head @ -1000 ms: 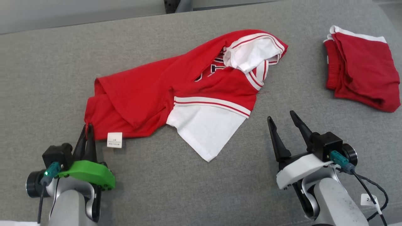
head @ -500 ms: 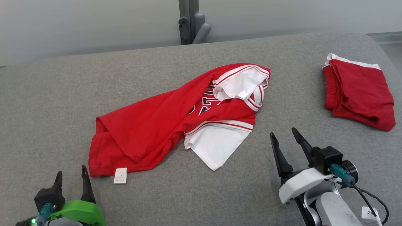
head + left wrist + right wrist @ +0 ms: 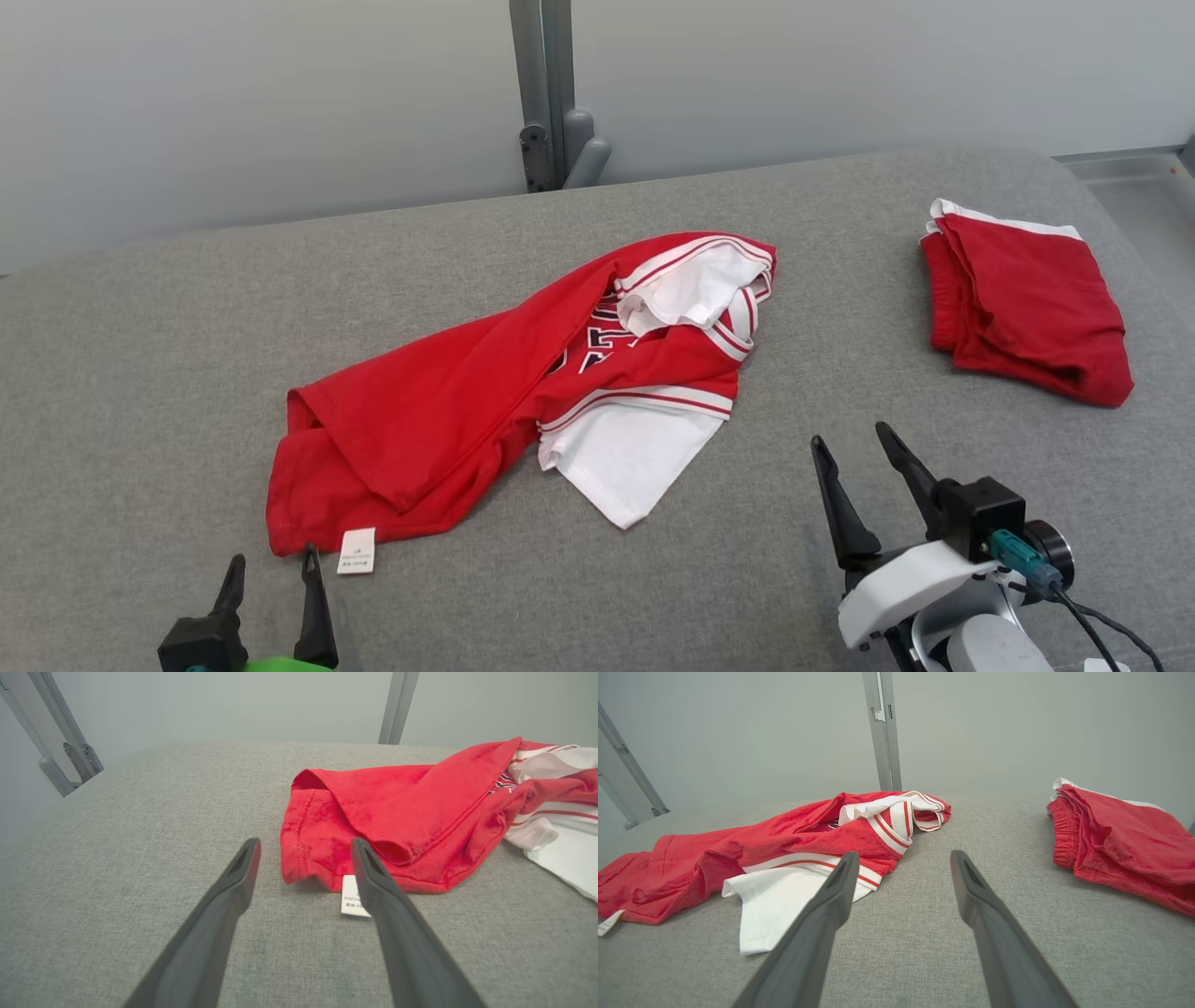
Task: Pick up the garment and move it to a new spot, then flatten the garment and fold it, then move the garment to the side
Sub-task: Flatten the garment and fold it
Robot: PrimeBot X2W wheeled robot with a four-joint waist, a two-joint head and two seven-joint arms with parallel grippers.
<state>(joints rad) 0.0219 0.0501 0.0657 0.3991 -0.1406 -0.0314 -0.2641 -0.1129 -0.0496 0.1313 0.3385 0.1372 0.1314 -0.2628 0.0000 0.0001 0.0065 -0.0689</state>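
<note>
My left gripper needs to pinch the garment by that red hem corner [image 3: 286, 536] next, because the hem corner arches up while the garment's body [image 3: 448, 386] lies loose on the cushion.
The garment [image 3: 448, 411] is a red shirt with white sleeves and striped trim, lying crumpled in the middle of the grey cushion [image 3: 140, 373]. Its white care tag [image 3: 357, 551] hangs off the near left hem. My left gripper [image 3: 271, 565] stands open just in front of that hem, holding nothing. In the left wrist view, the left gripper [image 3: 303, 847] frames the garment's [image 3: 397, 812] hem corner, and the care tag [image 3: 352, 896] sits by the right finger. My right gripper [image 3: 859, 448] is open and empty, near right of the white sleeve [image 3: 625, 457]. The right wrist view shows the right gripper [image 3: 901, 858] apart from the garment [image 3: 784, 840].
A folded red garment with white trim [image 3: 1022, 308] lies at the far right of the cushion, also in the right wrist view [image 3: 1120, 844]. A grey metal post [image 3: 541, 93] rises behind the cushion's far edge, against a pale wall.
My left gripper was shut on the shirt's near left hem; it has opened, let go and drawn back. The head camera has tilted up, so the whole picture has shifted down.
</note>
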